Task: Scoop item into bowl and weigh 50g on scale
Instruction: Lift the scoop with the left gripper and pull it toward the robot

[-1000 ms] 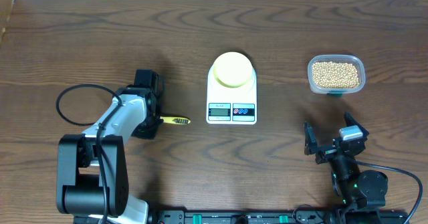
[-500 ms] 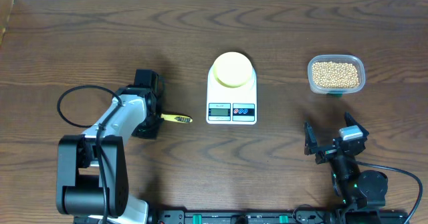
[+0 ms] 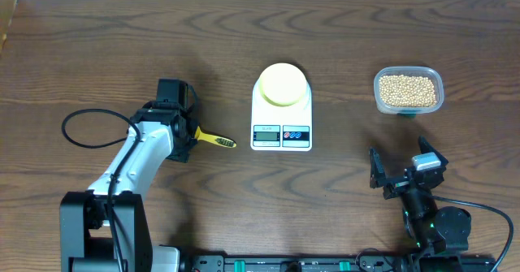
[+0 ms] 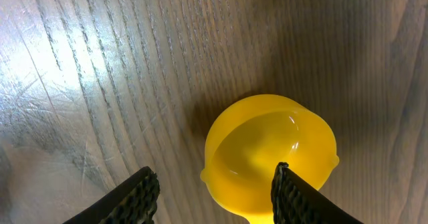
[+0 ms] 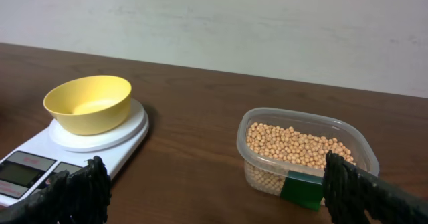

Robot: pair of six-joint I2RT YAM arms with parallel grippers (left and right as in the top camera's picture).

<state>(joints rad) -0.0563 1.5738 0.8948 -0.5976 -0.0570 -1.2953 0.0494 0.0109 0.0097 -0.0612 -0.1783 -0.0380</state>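
I will grab the yellow scoop by the rim of its cup with my left gripper, so its handle stays free to hand over to my right gripper.
The pale yellow bowl sits empty on the round platform of the white scale. The beige beans fill a clear tub at the right. A yellow scoop lies on the table left of the scale. Its cup is empty and sits under my left gripper. That gripper's jaws stand apart on either side of the scoop's neck, with a gap on the left side. My right gripper is wide open near the front, in front of the tub, holding nothing.
The clear plastic tub carries a green label on its near wall. A black cable loop lies left of the left arm. The table's back edge meets a white wall.
The left jaws have spread wider around the scoop. The left arm has shifted slightly back and left, and the scoop's handle has swung a little. The right arm is still.
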